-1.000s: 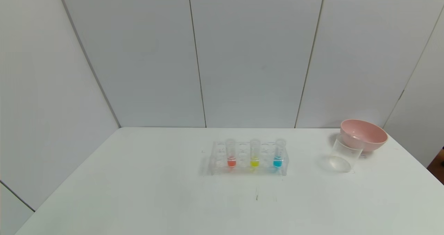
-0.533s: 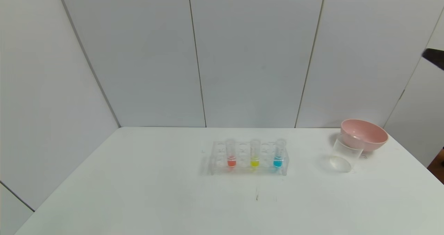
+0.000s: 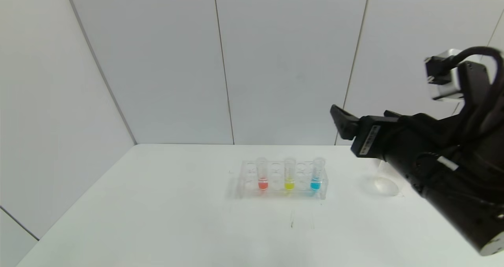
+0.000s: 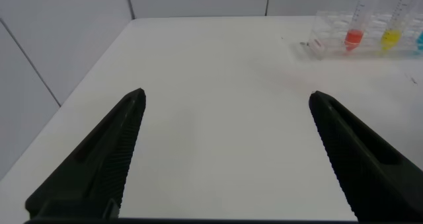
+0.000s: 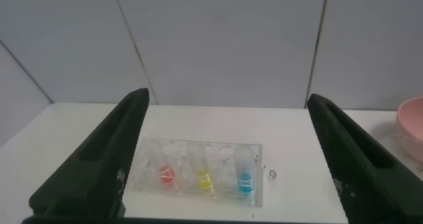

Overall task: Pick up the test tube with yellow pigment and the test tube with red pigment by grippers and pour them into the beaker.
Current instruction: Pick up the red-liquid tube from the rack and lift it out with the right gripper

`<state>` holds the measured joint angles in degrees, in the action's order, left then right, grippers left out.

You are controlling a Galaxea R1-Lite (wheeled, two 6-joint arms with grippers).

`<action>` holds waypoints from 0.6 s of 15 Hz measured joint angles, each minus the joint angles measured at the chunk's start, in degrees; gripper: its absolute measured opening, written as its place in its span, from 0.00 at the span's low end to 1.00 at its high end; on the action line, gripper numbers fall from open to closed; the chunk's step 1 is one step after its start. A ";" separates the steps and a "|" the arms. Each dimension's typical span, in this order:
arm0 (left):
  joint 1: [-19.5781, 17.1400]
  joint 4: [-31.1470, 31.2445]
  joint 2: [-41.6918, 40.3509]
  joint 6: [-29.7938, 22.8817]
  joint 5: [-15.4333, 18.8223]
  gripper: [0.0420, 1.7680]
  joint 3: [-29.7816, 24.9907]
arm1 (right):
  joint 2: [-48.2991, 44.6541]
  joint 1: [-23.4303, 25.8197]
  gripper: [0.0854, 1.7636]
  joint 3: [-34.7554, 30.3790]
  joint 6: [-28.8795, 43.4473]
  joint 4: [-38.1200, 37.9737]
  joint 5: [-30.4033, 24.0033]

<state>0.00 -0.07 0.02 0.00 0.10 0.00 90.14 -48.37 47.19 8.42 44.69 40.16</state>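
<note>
My right gripper should take hold of the red test tube by its upper body point(image 3: 262, 167) next. The clear rack surrounds the red test tube's lower part.
The test tube with red pigment point(image 3: 262, 177) and the test tube with yellow pigment point(image 3: 289, 177) stand upright in a clear rack point(image 3: 252, 190) at the table's middle. My right gripper point(image 3: 359, 110) is open and empty. It hangs in the air to the right of the rack, above and in front of the beaker point(image 3: 384, 186); only the beaker's base shows. In the right wrist view the open right gripper point(image 5: 228, 95) frames the red tube point(image 5: 166, 172) and the yellow tube point(image 5: 205, 178). My left gripper point(image 4: 226, 94) is open over bare table at the left, with the red tube point(image 4: 355, 27) and the yellow tube point(image 4: 392, 27) far off.
A tube with blue liquid point(image 3: 316, 177) stands at the rack's right end. The pink bowl point(image 5: 411, 128) at the far right shows only in the right wrist view; my right arm hides it in the head view. Grey wall panels stand behind the white table point(image 3: 157, 219).
My right arm has swung in from the right edge and now hangs over the table's right side, covering the pink bowl and most of the beaker. The tubes and rack have not moved.
</note>
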 joint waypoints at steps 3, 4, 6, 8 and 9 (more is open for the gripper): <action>0.00 0.00 0.00 0.00 0.00 1.00 0.00 | 6.80 -6.06 0.97 0.73 -2.62 4.90 4.23; 0.00 0.00 0.00 0.00 0.00 1.00 0.00 | 9.53 -7.47 0.97 0.99 -3.78 7.03 5.28; 0.00 0.00 0.00 0.00 0.00 1.00 0.00 | 15.15 -8.90 0.97 2.50 -5.39 12.54 7.41; 0.00 0.00 0.00 0.00 0.00 1.00 0.00 | 21.86 -9.48 0.97 5.12 -7.30 18.13 9.50; 0.00 0.00 0.00 0.00 0.00 1.00 0.00 | 24.99 -9.67 0.97 6.39 -7.96 20.20 10.09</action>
<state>0.00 -0.07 0.02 0.00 0.10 0.00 115.13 -58.04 53.58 0.46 64.89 50.25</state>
